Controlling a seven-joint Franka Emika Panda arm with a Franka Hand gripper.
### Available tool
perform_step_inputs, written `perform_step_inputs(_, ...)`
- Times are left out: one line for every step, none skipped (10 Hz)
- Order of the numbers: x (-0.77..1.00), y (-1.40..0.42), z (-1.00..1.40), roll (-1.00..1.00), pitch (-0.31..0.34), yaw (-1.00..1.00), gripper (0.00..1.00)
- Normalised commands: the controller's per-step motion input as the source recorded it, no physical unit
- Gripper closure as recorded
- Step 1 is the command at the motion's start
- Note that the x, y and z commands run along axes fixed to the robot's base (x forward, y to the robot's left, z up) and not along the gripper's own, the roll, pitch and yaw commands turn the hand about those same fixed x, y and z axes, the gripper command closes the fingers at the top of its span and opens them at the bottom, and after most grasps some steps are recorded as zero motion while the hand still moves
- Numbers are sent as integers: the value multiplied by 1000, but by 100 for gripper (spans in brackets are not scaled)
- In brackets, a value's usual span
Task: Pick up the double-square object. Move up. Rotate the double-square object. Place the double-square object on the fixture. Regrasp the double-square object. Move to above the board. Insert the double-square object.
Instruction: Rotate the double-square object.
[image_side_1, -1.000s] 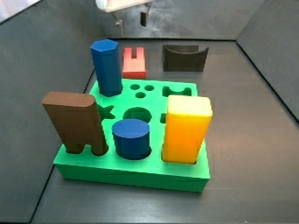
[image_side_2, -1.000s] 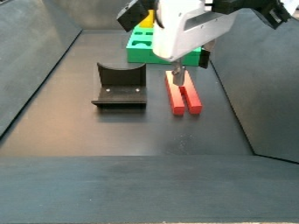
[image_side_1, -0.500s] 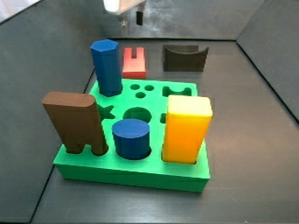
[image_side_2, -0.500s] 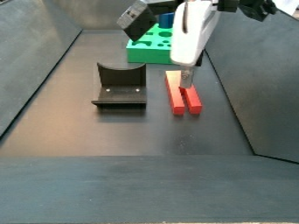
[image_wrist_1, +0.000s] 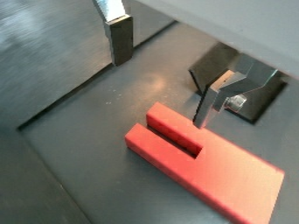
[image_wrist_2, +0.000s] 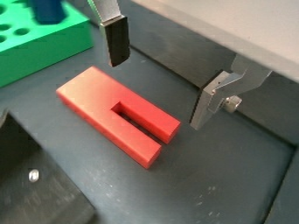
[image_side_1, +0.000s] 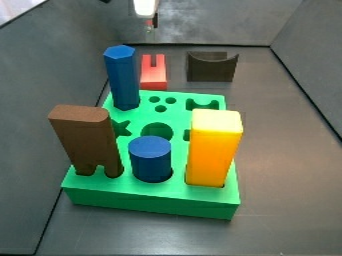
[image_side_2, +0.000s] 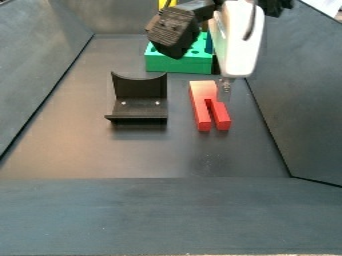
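Note:
The red block should go on the dark fixture, so my gripper will next grab it by its slotted end (image_side_1: 154, 61) (image_wrist_1: 170, 136).
The double-square object is a red grooved block lying flat on the dark floor (image_side_2: 209, 105), next to the board's far edge (image_side_1: 154, 70). In both wrist views it lies just below the fingers (image_wrist_1: 198, 162) (image_wrist_2: 117, 118). My gripper (image_wrist_1: 163, 92) (image_wrist_2: 156, 94) hangs open above one end of it, nothing between the pads, not touching it. In the side views the gripper is high over the block (image_side_1: 147, 12) (image_side_2: 223, 88). The fixture (image_side_2: 138, 97) (image_side_1: 210, 66) stands beside the block. The green board (image_side_1: 147, 192) (image_side_2: 175, 60) lies nearby.
On the board stand a blue post (image_side_1: 122, 75), a brown notched block (image_side_1: 83, 138), a blue cylinder (image_side_1: 150, 158) and a yellow block (image_side_1: 214, 148). Slanted grey walls enclose the floor on both sides.
The gripper has turned about its vertical axis above the red block and sits at the same height. The block, fixture and board have not moved.

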Motion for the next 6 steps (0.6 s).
perform_step_inputs(38,2,-33,-2,-9,1000,0)
perform_step_inputs(38,2,-33,-2,-9,1000,0)
perform_step_inputs(38,2,-32,-2,-9,1000,0)
perform_step_inputs(38,2,-32,-2,-10,1000,0)
perform_step_inputs(38,2,-32,-3,-10,1000,0)
perform_step_inputs(38,2,-32,-3,-11,1000,0)
